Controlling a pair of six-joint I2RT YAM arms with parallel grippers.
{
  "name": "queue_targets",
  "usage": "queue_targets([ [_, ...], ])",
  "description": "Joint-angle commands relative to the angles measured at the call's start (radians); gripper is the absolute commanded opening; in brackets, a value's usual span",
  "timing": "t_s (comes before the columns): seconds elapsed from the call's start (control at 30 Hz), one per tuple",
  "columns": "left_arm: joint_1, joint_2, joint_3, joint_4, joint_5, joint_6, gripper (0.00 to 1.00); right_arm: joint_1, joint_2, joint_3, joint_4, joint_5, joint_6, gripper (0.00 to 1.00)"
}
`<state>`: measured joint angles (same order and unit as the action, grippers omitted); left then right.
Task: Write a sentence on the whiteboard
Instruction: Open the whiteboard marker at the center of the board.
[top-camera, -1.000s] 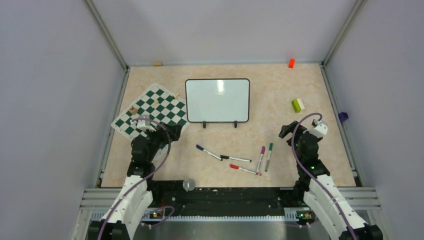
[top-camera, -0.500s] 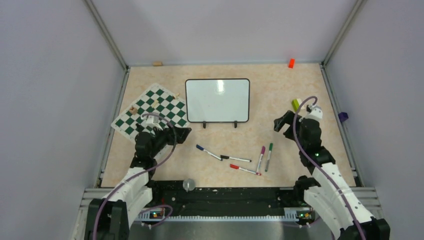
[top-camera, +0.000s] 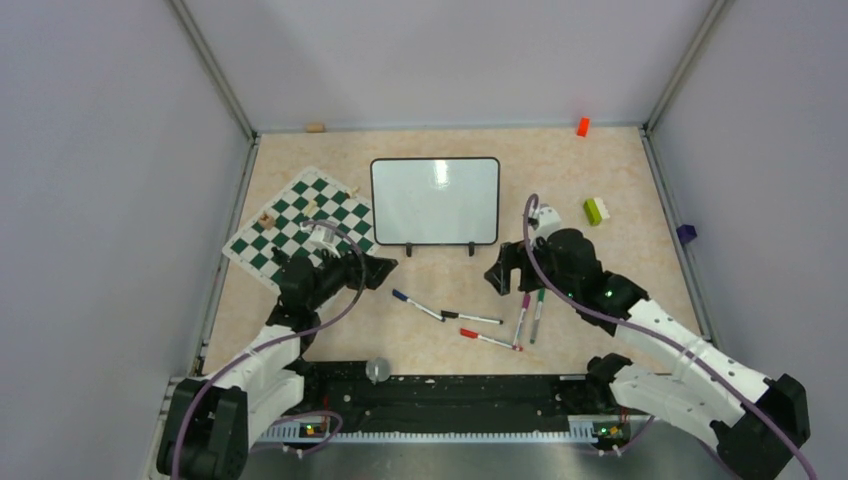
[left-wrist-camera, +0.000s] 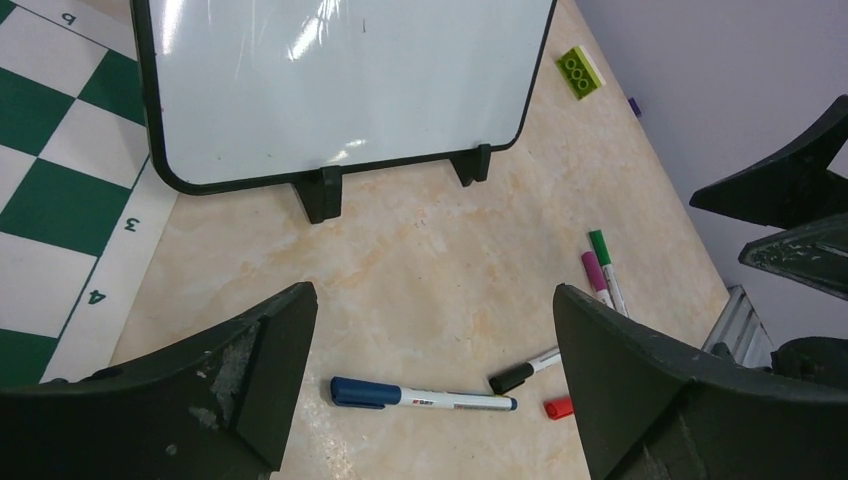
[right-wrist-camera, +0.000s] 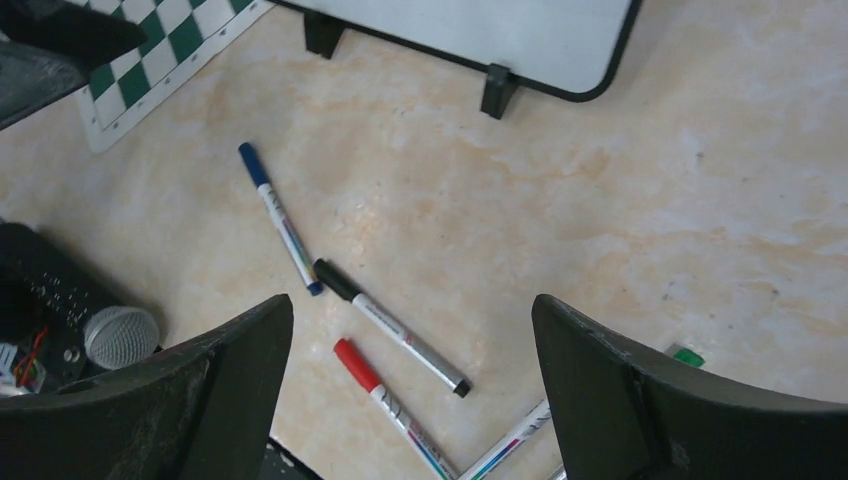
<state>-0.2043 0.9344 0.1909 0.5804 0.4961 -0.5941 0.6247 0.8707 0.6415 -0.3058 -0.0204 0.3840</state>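
The cap's end should stay free for handing to my left gripper, so my right gripper should next grab the red marker where its cap meets its body (top-camera: 478, 337) (right-wrist-camera: 376, 389).
The whiteboard (top-camera: 435, 200) stands on two black feet at the table's middle back, blank, with no lettering on it; it also shows in the left wrist view (left-wrist-camera: 340, 80) and its lower edge in the right wrist view (right-wrist-camera: 500, 30). Several capped markers lie in front of it: blue (top-camera: 416, 305), black (top-camera: 470, 318), red (top-camera: 488, 339), purple (top-camera: 521, 318), green (top-camera: 538, 312). My left gripper (top-camera: 385, 268) is open and empty, left of the blue marker (left-wrist-camera: 420, 395). My right gripper (top-camera: 497, 280) is open and empty above the markers, with the red marker (right-wrist-camera: 385, 395) between its fingers.
A green-and-white chess mat (top-camera: 305, 222) with small wooden pieces lies left of the board. A green-and-white brick (top-camera: 596, 210), an orange block (top-camera: 582, 126) and a wooden block (top-camera: 316, 127) sit toward the back. A purple item (top-camera: 685, 233) sits on the right rail.
My right arm has swung left from the table's right side to over the markers. My left gripper has reached a little further right toward the blue marker.
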Motion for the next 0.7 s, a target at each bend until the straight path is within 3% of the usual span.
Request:
queue_targets([
  [0.0, -0.01, -0.001, 0.033, 0.041, 0.032, 0.028, 0.93, 0.084, 0.002, -0.009, 0.043, -0.062, -0.039, 0.87],
  [0.23, -0.026, -0.01, 0.03, 0.042, 0.03, 0.041, 0.92, 0.245, 0.06, -0.002, 0.015, -0.026, -0.078, 0.87],
  [0.37, -0.029, -0.018, 0.027, 0.039, 0.03, 0.043, 0.92, 0.329, 0.138, 0.019, -0.002, 0.012, -0.083, 0.78],
  [0.67, -0.032, -0.019, 0.029, 0.034, 0.029, 0.041, 0.92, 0.469, 0.261, 0.035, -0.065, 0.099, -0.029, 0.68],
])
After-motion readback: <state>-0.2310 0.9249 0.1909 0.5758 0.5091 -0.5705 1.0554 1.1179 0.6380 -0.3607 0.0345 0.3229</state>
